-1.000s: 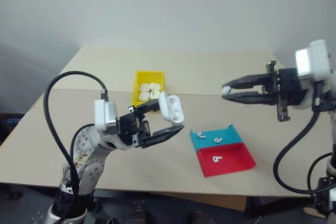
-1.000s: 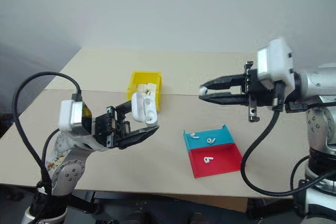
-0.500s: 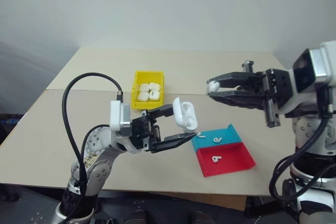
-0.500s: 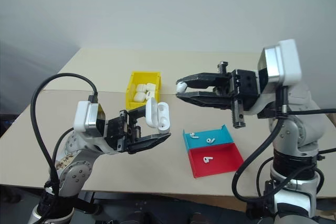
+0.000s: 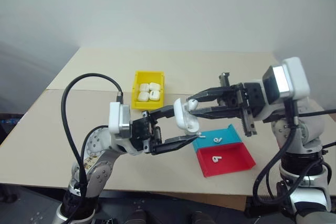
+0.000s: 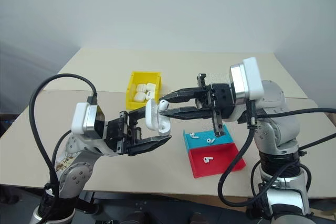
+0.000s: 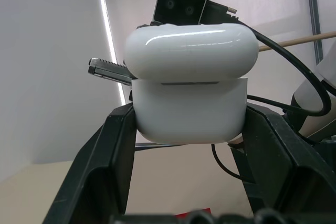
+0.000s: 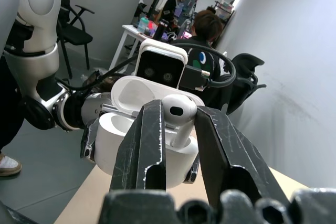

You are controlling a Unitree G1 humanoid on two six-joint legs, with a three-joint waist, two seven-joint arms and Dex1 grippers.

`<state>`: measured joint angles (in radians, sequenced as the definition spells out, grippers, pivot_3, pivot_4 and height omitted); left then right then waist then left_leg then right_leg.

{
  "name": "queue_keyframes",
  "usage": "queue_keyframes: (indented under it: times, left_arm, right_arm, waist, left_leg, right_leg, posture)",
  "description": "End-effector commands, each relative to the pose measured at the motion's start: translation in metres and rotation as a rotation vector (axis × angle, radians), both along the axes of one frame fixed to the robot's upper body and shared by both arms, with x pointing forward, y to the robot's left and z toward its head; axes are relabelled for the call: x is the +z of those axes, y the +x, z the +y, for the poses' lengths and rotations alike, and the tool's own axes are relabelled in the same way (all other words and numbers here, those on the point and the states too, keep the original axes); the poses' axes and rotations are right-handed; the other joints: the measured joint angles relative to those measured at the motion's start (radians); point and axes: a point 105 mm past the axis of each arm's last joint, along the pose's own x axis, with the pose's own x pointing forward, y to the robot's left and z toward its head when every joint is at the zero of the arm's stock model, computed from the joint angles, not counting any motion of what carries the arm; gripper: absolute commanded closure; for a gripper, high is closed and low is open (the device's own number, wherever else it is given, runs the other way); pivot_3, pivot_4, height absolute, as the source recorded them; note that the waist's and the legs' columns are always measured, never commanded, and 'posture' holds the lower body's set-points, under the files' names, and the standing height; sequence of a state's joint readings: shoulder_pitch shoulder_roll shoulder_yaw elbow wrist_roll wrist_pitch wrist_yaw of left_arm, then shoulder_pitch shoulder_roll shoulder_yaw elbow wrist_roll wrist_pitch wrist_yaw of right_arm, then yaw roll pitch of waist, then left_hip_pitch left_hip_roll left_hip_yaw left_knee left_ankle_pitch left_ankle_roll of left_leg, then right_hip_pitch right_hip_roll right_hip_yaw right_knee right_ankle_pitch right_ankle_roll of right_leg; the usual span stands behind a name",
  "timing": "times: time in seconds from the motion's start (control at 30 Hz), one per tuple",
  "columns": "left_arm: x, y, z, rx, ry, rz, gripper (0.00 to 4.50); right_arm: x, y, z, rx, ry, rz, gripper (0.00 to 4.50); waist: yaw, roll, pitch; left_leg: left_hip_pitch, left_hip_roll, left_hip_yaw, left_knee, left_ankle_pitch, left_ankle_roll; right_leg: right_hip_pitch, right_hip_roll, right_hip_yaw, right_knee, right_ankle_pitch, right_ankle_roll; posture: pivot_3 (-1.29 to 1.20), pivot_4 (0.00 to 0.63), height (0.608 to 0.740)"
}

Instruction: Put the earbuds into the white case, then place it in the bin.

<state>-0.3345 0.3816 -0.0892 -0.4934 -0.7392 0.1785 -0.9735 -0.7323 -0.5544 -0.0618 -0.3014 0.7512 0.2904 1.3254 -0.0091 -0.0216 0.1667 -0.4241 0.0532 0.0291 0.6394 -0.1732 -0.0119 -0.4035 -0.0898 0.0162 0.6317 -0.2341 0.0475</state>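
Observation:
The earbud's stem (image 8: 182, 136) stands inside the white case's opening (image 8: 169, 136) and the earbud would stay there, so it is time for my right gripper to open.
My left gripper (image 5: 184, 123) is shut on the white case (image 5: 185, 115), holding it in the air above the table with its lid flipped open. The right gripper (image 5: 191, 105) reaches in from the right and is shut on one earbud (image 8: 178, 111), pinched at the fingertips. The earbud sits right at the case's (image 8: 131, 129) open mouth, stem toward the base. In the left wrist view the fingers (image 7: 118, 129) clamp the case (image 7: 189, 98) by its sides. The yellow bin (image 5: 148, 73) stands on the table behind the left gripper.
Several identical white cases (image 5: 148, 92) lie in the bin. A teal tray (image 5: 231, 136) with two loose earbuds (image 5: 216, 140) and a red tray (image 5: 236, 161) with one earbud (image 5: 215, 158) sit below the right gripper. People sit at desks in the room behind.
The right gripper has swung left and slightly down with the earbud, from well right of the case to its open mouth. The left gripper with the case shifted a little right.

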Motion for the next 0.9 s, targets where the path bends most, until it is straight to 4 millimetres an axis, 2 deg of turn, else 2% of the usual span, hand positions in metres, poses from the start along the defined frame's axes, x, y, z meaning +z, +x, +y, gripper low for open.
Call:
queue_keyframes:
  times: [0.03,0.17,0.37,0.53,0.67,0.8,0.9]
  left_arm:
    - [0.008,-0.008,-0.001,-0.024,-0.029,-0.044,1.76]
    - [0.008,-0.007,-0.001,-0.024,-0.031,-0.041,1.76]
    - [0.008,-0.007,-0.001,-0.024,-0.033,-0.04,1.76]
    - [0.005,-0.006,0.0,-0.007,-0.028,-0.031,1.76]
    - [-0.005,-0.001,0.009,0.039,0.006,-0.025,1.76]
    - [-0.026,0.0,0.029,0.102,0.073,0.008,1.76]
    - [-0.044,-0.007,0.043,0.132,0.134,0.033,1.76]
  right_arm:
    - [0.003,-0.001,-0.001,-0.008,-0.001,-0.042,3.75]
    - [0.001,-0.002,-0.001,-0.001,-0.006,-0.043,3.75]
    - [-0.001,-0.003,0.001,-0.015,-0.013,-0.089,1.9]
    - [0.0,-0.002,-0.002,-0.03,-0.017,-0.111,1.9]
    - [0.007,0.002,-0.014,-0.058,-0.006,-0.116,1.9]
    - [0.011,0.019,-0.033,-0.158,-0.074,-0.063,1.9]
    - [-0.007,0.051,-0.046,-0.332,-0.314,-0.021,1.9]
  waist:
    - [0.0,0.0,0.0]
    - [0.0,0.0,0.0]
    - [0.0,0.0,0.0]
    - [0.0,0.0,0.0]
    - [0.0,0.0,0.0]
    - [-0.002,0.0,0.0]
    - [-0.006,0.0,0.0]
  left_leg:
    - [0.0,0.0,0.0,0.0,0.0,0.0]
    - [0.0,0.0,0.0,0.0,0.0,0.0]
    - [0.0,0.0,0.0,0.0,0.0,0.0]
    - [0.0,0.0,0.0,0.0,0.0,0.0]
    - [0.0,0.0,0.0,0.0,0.0,0.0]
    - [0.0,0.0,0.0,0.0,0.0,0.0]
    - [0.0,0.0,0.001,0.0,0.0,0.0]
  right_leg:
    - [0.0,0.0,0.0,0.0,0.0,0.0]
    - [0.0,0.0,0.0,0.0,0.0,0.0]
    - [0.0,0.0,0.0,0.0,0.0,0.0]
    - [0.0,0.0,0.0,0.0,0.0,0.0]
    - [0.0,0.0,0.0,0.0,0.0,0.0]
    - [0.0,0.0,0.0,0.0,0.0,-0.001]
    - [-0.001,-0.001,0.0,0.0,-0.003,-0.006]
  posture:
    - [0.0,0.15,0.74]
    - [0.0,0.15,0.74]
    - [0.0,0.15,0.74]
    - [0.0,0.15,0.74]
    - [0.0,0.15,0.74]
    - [0.0,0.15,0.74]
    - [0.0,0.15,0.74]
